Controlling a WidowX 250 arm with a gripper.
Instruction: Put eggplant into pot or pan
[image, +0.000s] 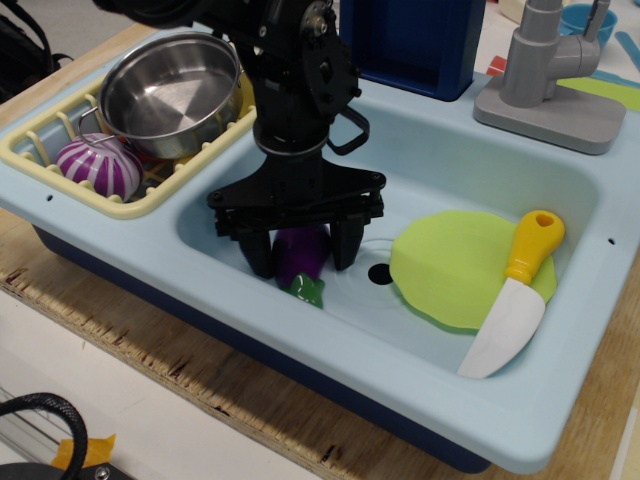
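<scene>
My gripper will put the eggplant into the steel pot (168, 92), so next it will grab the eggplant by its purple body (301, 257).
The purple eggplant (301, 256) with its green stem cap lies on the floor of the light-blue toy sink (480, 170). My black gripper (303, 250) is lowered over it, open, with one finger on each side of the eggplant; the jaws straddle it and are not closed on it. The gripper body hides the eggplant's upper part. The shiny steel pot (168, 92) stands empty in the yellow dish rack (40, 140) at the back left, to the upper left of the gripper.
A purple-and-white striped bulb (98, 167) lies in the rack beside the pot. A green round plate (462, 265) and a yellow-handled toy knife (512, 295) lie in the sink at right. A grey faucet (545, 70) and a dark blue box (415, 40) stand behind.
</scene>
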